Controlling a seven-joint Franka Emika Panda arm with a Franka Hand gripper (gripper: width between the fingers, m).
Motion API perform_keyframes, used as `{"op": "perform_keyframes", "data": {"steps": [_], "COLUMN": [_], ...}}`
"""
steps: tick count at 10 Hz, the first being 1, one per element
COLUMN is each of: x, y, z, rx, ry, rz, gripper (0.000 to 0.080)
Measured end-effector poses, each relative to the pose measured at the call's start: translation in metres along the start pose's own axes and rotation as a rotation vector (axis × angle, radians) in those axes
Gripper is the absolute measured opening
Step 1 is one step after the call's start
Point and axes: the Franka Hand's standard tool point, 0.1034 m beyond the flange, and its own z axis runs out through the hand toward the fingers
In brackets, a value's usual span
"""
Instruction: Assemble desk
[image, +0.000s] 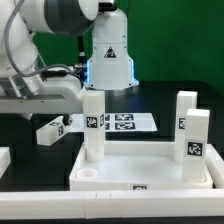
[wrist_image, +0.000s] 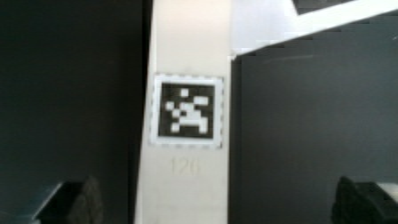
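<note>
The robot's fingers stop above the tagged leg and black table shows beside it, so the gripper would miss if it closed now. The gripper needs to move lower before it closes on the leg.
The white desk top (image: 150, 172) lies at the front with its raised rim up. One tagged leg (image: 93, 125) stands upright in the corner socket on the exterior view's left. Two more legs (image: 186, 112) (image: 194, 143) stand on the exterior view's right side of the top. A fourth leg (image: 52, 129) lies on the black table at the exterior view's left. My gripper (image: 103, 82) hangs just above the leg lying on the table. In the wrist view that leg (wrist_image: 187, 110) runs between my dark fingers (wrist_image: 71, 205), nearer one of them. The gripper (wrist_image: 217, 207) is open, touching nothing.
The marker board (image: 128, 122) lies flat on the black table behind the desk top. A white block edge (image: 4, 160) shows at the exterior view's left border. The arm's white links (image: 40, 95) reach in from the upper left.
</note>
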Motion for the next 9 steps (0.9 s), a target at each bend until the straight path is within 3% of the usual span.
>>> {"op": "perform_keyframes", "data": {"steps": [4,5,7,9], "x": [-0.001,-0.002,0.013,0.011], "y": [-0.008,-0.008,0.002,0.016], "z": [0.004,0.002,0.000,0.005], "rx": [0.017,0.032,0.053,0.057], "ry": [-0.257,-0.332,-0.350,-0.360], "rz": [-0.014,-0.007,0.017,0.044], "gripper": [0.0649,0.0649,0.0649,0.0649]}}
